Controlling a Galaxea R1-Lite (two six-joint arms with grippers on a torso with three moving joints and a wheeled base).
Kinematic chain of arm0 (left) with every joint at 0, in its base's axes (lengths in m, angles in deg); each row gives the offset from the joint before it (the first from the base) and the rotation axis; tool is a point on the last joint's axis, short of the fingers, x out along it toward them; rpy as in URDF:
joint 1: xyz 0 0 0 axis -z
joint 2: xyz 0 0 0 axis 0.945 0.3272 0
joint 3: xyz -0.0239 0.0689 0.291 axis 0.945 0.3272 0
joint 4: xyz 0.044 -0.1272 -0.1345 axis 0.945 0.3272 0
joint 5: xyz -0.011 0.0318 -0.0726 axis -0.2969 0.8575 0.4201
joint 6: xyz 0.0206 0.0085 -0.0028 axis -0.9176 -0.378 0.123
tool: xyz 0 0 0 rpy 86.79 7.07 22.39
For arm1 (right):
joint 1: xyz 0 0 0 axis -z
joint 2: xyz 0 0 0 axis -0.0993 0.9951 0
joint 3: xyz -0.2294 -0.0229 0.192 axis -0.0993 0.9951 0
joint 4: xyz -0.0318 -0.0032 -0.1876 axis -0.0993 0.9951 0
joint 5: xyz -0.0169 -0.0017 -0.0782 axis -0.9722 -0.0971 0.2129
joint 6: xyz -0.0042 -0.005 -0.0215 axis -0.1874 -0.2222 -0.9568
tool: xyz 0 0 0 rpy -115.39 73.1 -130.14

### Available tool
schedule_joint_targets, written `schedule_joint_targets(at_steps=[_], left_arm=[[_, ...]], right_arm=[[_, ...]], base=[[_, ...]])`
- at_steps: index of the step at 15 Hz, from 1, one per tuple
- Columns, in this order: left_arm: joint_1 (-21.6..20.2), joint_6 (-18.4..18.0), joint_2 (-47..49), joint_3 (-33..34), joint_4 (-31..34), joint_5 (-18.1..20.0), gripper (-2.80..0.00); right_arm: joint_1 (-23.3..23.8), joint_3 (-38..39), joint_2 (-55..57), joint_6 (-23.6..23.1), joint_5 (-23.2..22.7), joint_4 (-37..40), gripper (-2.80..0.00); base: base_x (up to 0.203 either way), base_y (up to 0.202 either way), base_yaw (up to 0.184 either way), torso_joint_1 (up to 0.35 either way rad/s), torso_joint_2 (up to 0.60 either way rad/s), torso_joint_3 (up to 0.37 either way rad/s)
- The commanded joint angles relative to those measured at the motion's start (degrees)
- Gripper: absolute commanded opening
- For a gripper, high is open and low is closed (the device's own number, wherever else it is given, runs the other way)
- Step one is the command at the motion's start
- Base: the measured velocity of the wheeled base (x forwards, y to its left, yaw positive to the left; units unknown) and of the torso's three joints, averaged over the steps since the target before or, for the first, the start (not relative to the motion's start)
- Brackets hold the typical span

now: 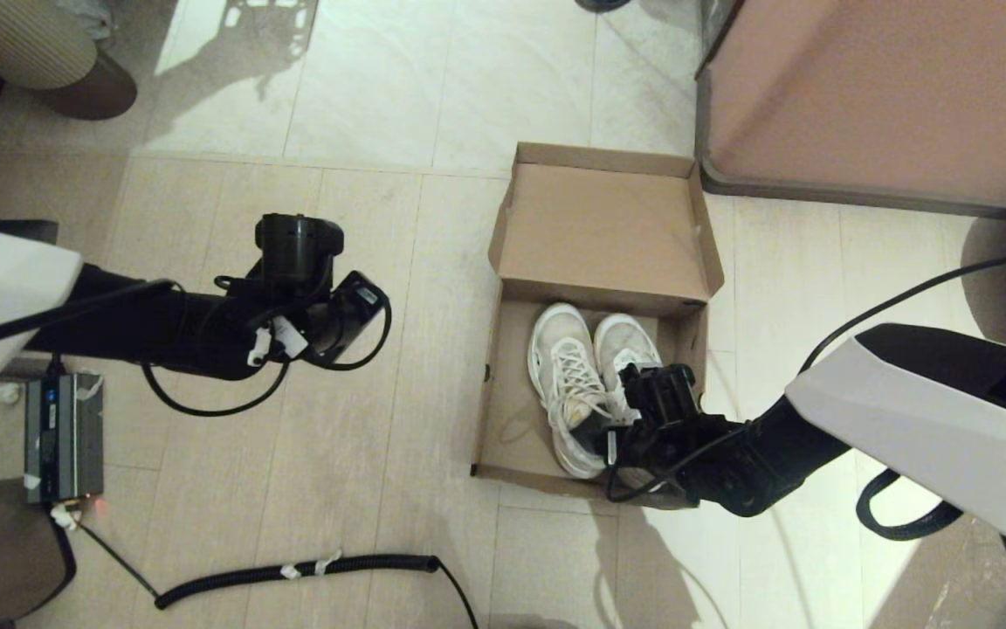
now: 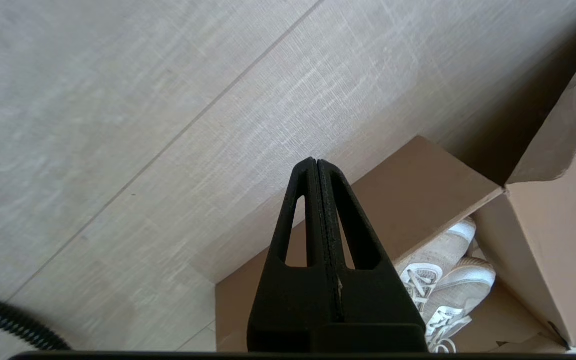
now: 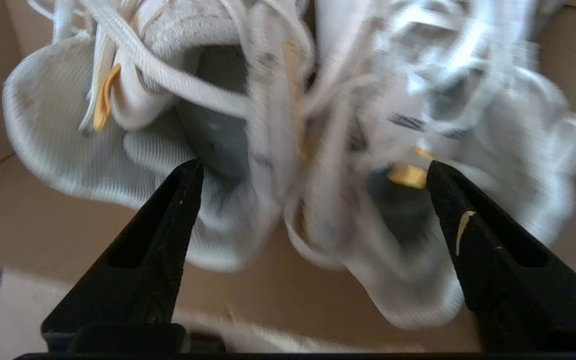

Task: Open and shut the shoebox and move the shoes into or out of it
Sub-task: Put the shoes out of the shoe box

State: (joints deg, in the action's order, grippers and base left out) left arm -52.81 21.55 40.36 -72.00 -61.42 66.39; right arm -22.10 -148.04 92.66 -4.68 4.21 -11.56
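Observation:
My right gripper's fingers still hover above the touching inner collars, so it is too early to close. Next they go lower toward the dark shoe openings.
The brown cardboard shoebox (image 1: 503, 411) stands open on the floor, its lid (image 1: 603, 229) folded back toward the far side. Both white sneakers (image 1: 568, 376) lie side by side inside it, toes pointing away from me. My right gripper (image 1: 643, 393) hangs inside the box over the heels, open, its fingertips (image 3: 188, 175) spread on either side of the two heel collars (image 3: 288, 210). Nothing is held between them. My left gripper (image 2: 315, 162) is shut and empty, held above the floor to the left of the shoebox (image 2: 418, 200), with the sneakers (image 2: 443, 280) showing past it.
A large pinkish-brown cabinet (image 1: 887, 96) stands just beyond the box on the right. A coiled black cable (image 1: 293, 572) lies on the floor at the near left, next to a grey power unit (image 1: 62, 437). A striped round seat (image 1: 27, 44) sits at the far left.

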Motion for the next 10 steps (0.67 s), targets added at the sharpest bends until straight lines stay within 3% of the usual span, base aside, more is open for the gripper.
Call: schedule_joint_targets(at_steps=[1, 4, 5, 6, 10], left_arm=[[-0.6, 0.3, -1.5, 0.7, -0.1, -0.2, -2.8], [-0.9, 0.4, -2.4, 1.2, -0.1, -0.1, -2.8], [-1.0, 0.4, -2.9, 1.6, -0.1, -0.1, -2.8], [-1.3, 0.4, -3.3, 2.0, -0.1, -0.1, -2.8], [-2.4, 0.4, -4.8, 3.2, -0.1, -0.1, -2.8]], right_arm=[[-0.2, -3.6, 4.4, 0.0, 1.3, 0.1, 0.0], [-0.2, -7.2, 6.4, 0.1, 1.9, 3.4, 0.0], [-0.2, -7.9, 7.0, 0.1, 1.9, 3.8, -0.78], [-0.2, -8.6, 7.3, 0.1, 2.0, 3.9, -2.8], [-0.3, -10.2, 7.3, 0.0, 2.6, 4.4, -2.8]], base=[[0.0, 0.0, 0.0, 0.0, 0.0, 0.0], [0.0, 0.0, 0.0, 0.0, 0.0, 0.0], [0.0, 0.0, 0.0, 0.0, 0.0, 0.0], [0.0, 0.0, 0.0, 0.0, 0.0, 0.0], [0.0, 0.0, 0.0, 0.0, 0.0, 0.0]])
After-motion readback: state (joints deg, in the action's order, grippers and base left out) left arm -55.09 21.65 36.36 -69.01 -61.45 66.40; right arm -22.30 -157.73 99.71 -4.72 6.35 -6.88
